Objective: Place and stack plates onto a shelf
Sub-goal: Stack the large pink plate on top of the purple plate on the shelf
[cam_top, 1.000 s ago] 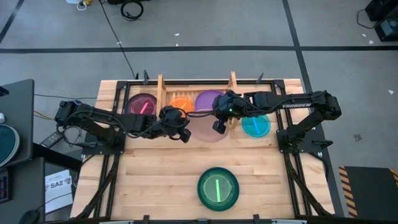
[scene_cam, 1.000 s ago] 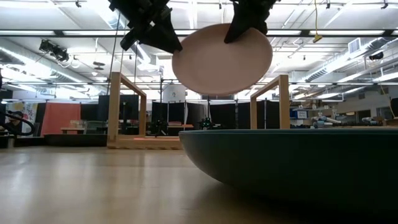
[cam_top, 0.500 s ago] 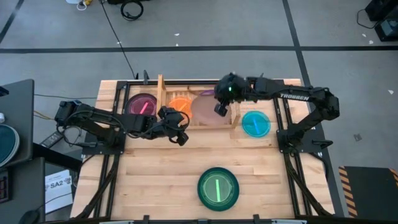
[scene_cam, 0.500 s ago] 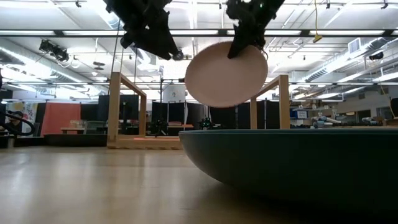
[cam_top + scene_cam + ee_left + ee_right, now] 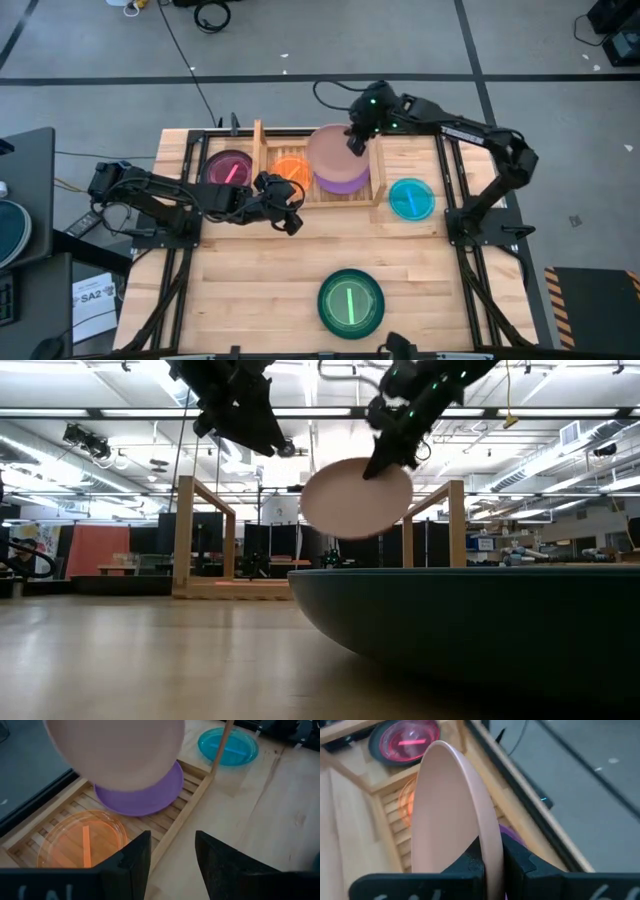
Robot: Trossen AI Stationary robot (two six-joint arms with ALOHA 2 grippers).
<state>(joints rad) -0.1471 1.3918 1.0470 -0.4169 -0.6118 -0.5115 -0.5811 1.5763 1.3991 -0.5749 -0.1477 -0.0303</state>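
The pink plate (image 5: 332, 152) is still steeply tilted above the purple plate (image 5: 343, 181), so my right gripper should lower it about 8 cm first, then let go.
My right gripper (image 5: 356, 140) is shut on a pink plate (image 5: 332, 152), which hangs over the right half of the shelf (image 5: 378, 185), above the purple plate (image 5: 343, 181) lying flat on the slats. An orange plate (image 5: 292, 170) lies on the shelf's left half. My left gripper (image 5: 290, 215) stands open in front of the shelf's near edge, with nothing between its fingers (image 5: 134, 862). The low view shows the pink plate (image 5: 355, 498) in the air between the two side boards. My right gripper pinches the pink plate's rim (image 5: 489, 842) between its two fingers, on the plate's right side. The fingers slant down onto it from the table's right. The plate is lifted clear and tilted, hanging out to the left of the fingers (image 5: 385, 455) above the purple plate.
A maroon plate (image 5: 229, 167) lies on the table left of the shelf and a cyan plate (image 5: 411, 199) right of it. A dark green plate (image 5: 351, 301) lies near the front edge. The bare tabletop (image 5: 240, 270) stretches between shelf and green plate.
My right gripper has carried the pink plate from in front of the shelf toward the table's far edge, over the purple plate. My left gripper, which was at the plate's left rim, has let go and kept its place.
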